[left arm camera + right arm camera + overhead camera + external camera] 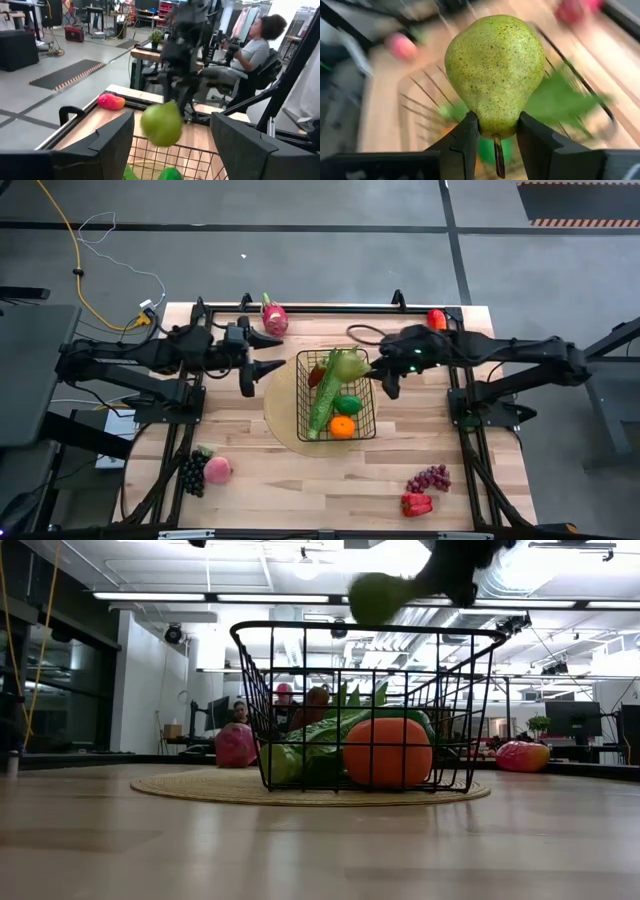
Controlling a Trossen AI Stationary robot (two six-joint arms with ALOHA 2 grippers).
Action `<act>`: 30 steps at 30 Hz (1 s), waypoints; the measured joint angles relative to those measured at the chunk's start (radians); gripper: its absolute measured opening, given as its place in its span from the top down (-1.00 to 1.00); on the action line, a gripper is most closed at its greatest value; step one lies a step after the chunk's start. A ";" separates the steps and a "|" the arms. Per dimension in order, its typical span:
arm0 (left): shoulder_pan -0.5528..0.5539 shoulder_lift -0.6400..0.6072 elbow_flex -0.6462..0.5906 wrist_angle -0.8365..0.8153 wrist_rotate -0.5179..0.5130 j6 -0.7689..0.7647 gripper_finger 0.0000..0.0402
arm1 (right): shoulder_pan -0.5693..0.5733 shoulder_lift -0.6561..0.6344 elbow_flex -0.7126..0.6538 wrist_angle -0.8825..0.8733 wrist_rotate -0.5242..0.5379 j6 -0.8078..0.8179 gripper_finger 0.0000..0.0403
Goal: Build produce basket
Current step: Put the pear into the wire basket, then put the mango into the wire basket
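I should lower the pear beside the leafy green vegetable with my right gripper before I release it. The pear still hangs with its round end (pixel 344 364) high above the basket (pixel 336 394).
The black wire basket (pixel 336 394) stands on a round tan mat and holds a long leafy green vegetable, an orange (pixel 342 427), a green pepper and a red piece. My right gripper (pixel 496 131) is above the basket's far right corner, shut on a green pear (pixel 495 70), which also shows in the high view (pixel 347 365), the low view (pixel 376 596) and the left wrist view (pixel 161 123). My left gripper (pixel 266 352) is open, left of the basket. Pink dragon fruit (pixel 273 316) lies at the far edge. My right gripper pinches the pear's narrow stem end (pixel 496 127) between its two fingers (pixel 465 137). The pear is lifted clear over the basket's rim, its round end pointing away from the gripper toward the table's left.
Dark grapes (pixel 191 472) and a peach (pixel 218 470) lie near left. Red grapes (pixel 430 478) and a red pepper (pixel 417 503) lie near right. A red-orange fruit (pixel 436 319) sits at the far right edge. A person (pixel 250 52) sits beyond the table.
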 joint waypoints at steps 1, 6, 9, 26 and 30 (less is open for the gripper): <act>0.000 0.006 0.000 0.000 0.005 0.000 -0.26 | -0.009 0.025 0.018 -0.042 0.001 -0.012 0.46; 0.000 0.033 0.000 -0.004 0.009 0.000 -0.26 | -0.037 0.154 0.085 -0.132 -0.044 -0.079 0.46; 0.000 0.039 0.000 -0.008 0.009 0.000 -0.26 | -0.045 0.228 0.111 -0.179 -0.047 -0.107 0.46; 0.000 0.040 0.000 -0.007 0.009 -0.001 -0.26 | -0.047 0.420 0.240 -0.395 0.039 -0.198 0.19; 0.000 0.040 0.000 -0.007 0.009 -0.001 -0.26 | -0.047 0.420 0.297 -0.438 0.040 -0.237 -0.08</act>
